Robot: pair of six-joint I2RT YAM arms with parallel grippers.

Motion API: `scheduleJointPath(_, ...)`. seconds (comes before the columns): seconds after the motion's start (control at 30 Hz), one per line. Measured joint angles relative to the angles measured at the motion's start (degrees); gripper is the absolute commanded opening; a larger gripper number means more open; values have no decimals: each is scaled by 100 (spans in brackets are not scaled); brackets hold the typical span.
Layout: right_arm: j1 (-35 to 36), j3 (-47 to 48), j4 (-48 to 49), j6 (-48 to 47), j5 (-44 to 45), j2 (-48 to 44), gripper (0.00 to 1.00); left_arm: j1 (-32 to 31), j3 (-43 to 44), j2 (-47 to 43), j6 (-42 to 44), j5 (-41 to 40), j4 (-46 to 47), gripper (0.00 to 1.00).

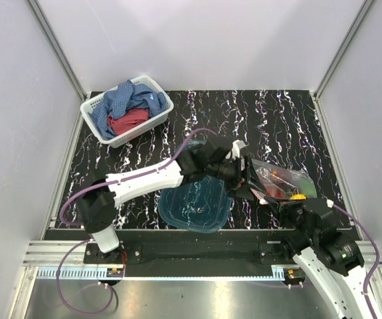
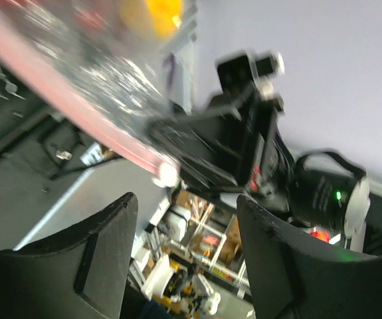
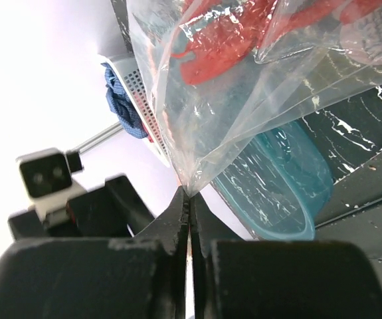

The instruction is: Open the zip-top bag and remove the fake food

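My left gripper grabs the white slider [image 1: 263, 201] at the zip strip's end [image 1: 258, 193] next, to draw it along and open the bag.
The clear zip-top bag [image 1: 280, 178] hangs above the table at centre right, with fake food inside: a red lobster [image 3: 224, 33] and a yellow fruit [image 1: 299, 196]. My right gripper [image 3: 189, 196] is shut on a lower corner of the bag [image 3: 244, 100]; in the top view it [image 1: 275, 198] sits just below the bag. My left gripper [image 2: 185, 203] is open and empty, its jaws wide apart just below the bag's pinkish-red zip strip [image 2: 78, 113], not touching it. In the top view it [image 1: 242, 166] is at the bag's left end.
A teal translucent tub [image 1: 197, 206] lies on the black marbled table in front of the left arm, and also shows in the right wrist view [image 3: 277, 179]. A white basket [image 1: 159, 90] with blue and red cloths stands at the back left.
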Motion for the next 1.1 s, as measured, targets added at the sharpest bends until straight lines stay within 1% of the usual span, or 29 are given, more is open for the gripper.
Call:
scheduleJointPath(0.1, 0, 0, 31, 57, -2, -2, 0, -282, -26, -20, -199, -2, 199, 58)
scheduleJointPath(0.17, 0, 0, 44, 101, -4, -15, 0, -354, -107, -20, -337, -4, 302, 57)
scheduleJointPath(0.27, 0, 0, 72, 140, 0, -52, 0, -350, -304, -20, -599, -50, 501, 55)
scheduleJointPath(0.37, 0, 0, 114, 170, 4, -92, 0, -328, -428, -9, -883, -129, 647, 49)
scheduleJointPath(0.47, 0, 0, 122, 190, 9, -114, 0, -315, -439, 31, -1095, -177, 855, 47)
scheduleJointPath(0.53, 0, 0, 120, 192, 22, -157, 0, -315, -439, 57, -1215, -199, 951, 44)
scheduleJointPath(0.57, 0, 0, 118, 195, 24, -190, 0, -315, -439, 72, -1283, -201, 986, 40)
scheduleJointPath(0.7, 0, -4, 109, 216, 17, -319, 0, -315, -439, 175, -1596, -201, 1178, 38)
scheduleJointPath(0.9, 0, -11, 107, 243, 22, -369, 0, -317, -588, 181, -1899, -286, 1331, 28)
scheduleJointPath(1.1, 0, -13, 109, 251, 72, -428, 0, -323, -603, 181, -1991, -326, 1351, 24)
